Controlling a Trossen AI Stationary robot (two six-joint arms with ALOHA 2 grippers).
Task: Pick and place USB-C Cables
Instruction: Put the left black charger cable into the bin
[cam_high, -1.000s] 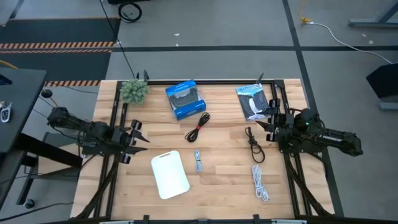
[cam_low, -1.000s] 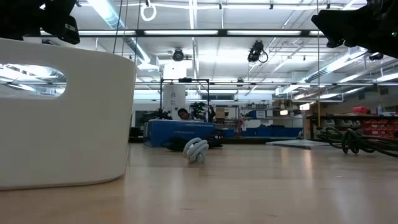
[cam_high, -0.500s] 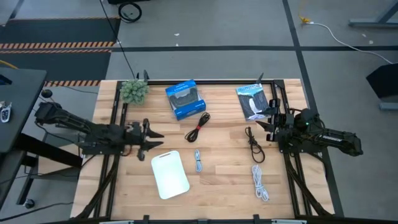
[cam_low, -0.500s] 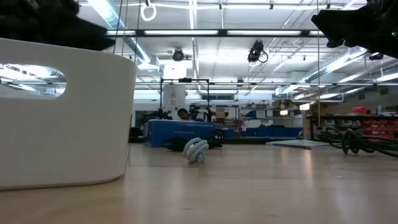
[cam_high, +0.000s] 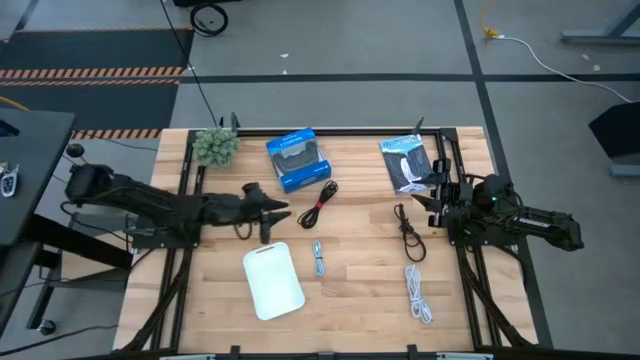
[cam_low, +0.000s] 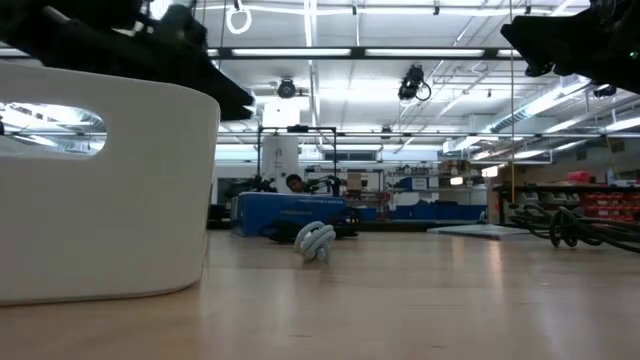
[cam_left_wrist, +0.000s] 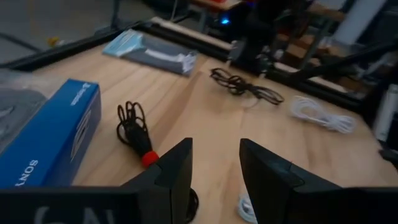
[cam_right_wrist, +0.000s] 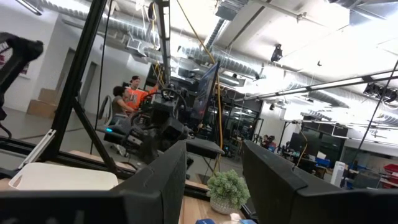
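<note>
My left gripper grabs the black-and-red bundle by its red band (cam_high: 319, 205) next, to place the black-and-red cable in the white bin (cam_high: 273, 281).
Four cable bundles lie flat on the wooden table. The black-and-red one (cam_high: 318, 203) (cam_left_wrist: 134, 127) is nearest my left gripper. The grey one (cam_high: 318, 257) (cam_low: 315, 240) lies by the white bin. The black one (cam_high: 408, 232) (cam_left_wrist: 245, 85) and the white one (cam_high: 417, 293) (cam_left_wrist: 320, 115) lie toward the right. My left gripper (cam_high: 278, 212) (cam_left_wrist: 214, 168) is open, hovering just left of the black-and-red bundle and pointing toward it. My right gripper (cam_high: 428, 192) (cam_right_wrist: 214, 180) is open and waits above the table's right side, beyond the black bundle.
A white bin (cam_high: 273, 280) (cam_low: 100, 180) stands near the left gripper, on its near side. A blue box (cam_high: 298, 158) (cam_left_wrist: 50, 137), a packaged item (cam_high: 405, 162) and a small plant (cam_high: 215, 146) sit along the far edge. Bare wood lies between the cables.
My left arm has reached out from the table's left edge toward the middle, carrying its open gripper rightward and a little toward the far edge, up to the black-and-red bundle. The cables and the right arm have stayed still.
</note>
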